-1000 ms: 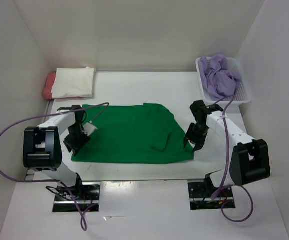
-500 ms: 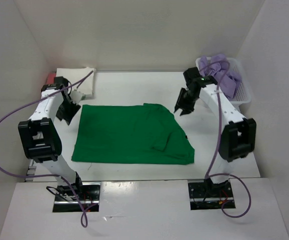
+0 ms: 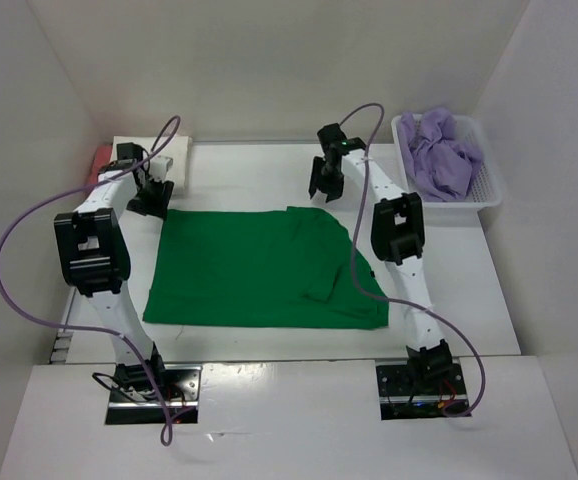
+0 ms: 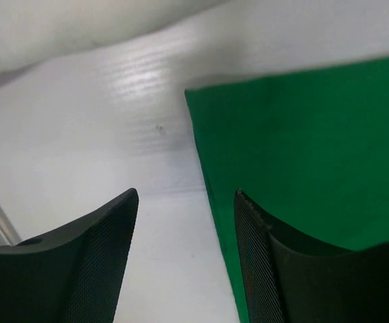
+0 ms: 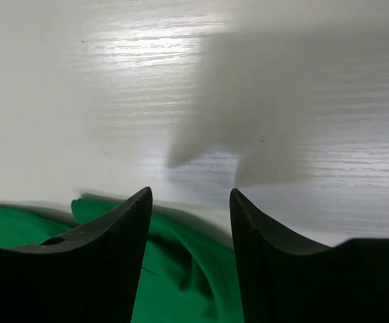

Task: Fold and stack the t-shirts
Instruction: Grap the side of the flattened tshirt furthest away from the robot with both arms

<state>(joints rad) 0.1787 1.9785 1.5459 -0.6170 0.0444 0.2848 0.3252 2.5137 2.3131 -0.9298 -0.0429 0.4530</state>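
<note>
I should next grab the bright green t-shirt's far corner (image 3: pixel 169 216) (image 4: pixel 201 116) across its side edge with my left gripper, to fold the t-shirt's far edge over.
The bright green t-shirt (image 3: pixel 259 265) lies spread flat in the middle of the table. My left gripper (image 3: pixel 152 200) hangs open over its far left corner; in the left wrist view one finger (image 4: pixel 275 269) is above the green cloth (image 4: pixel 302 148) and the other above bare table. My right gripper (image 3: pixel 324 188) stands open at the shirt's far edge, with rumpled green cloth (image 5: pixel 181 269) just below its fingertips. Nothing is between either pair of jaws. A folded cream-white t-shirt (image 3: pixel 181 150) lies on a salmon-red one (image 3: pixel 99 165) at the back left. The lavender t-shirt (image 3: pixel 439 150) is crumpled in the basket.
The white mesh basket (image 3: pixel 489 185) stands at the back right against the side wall. White walls close in the table on three sides. Purple cables loop off both arms above the table's left and right sides.
Both arms have swung from the green shirt's near side corners to its far edge. Both grippers have opened wider.
</note>
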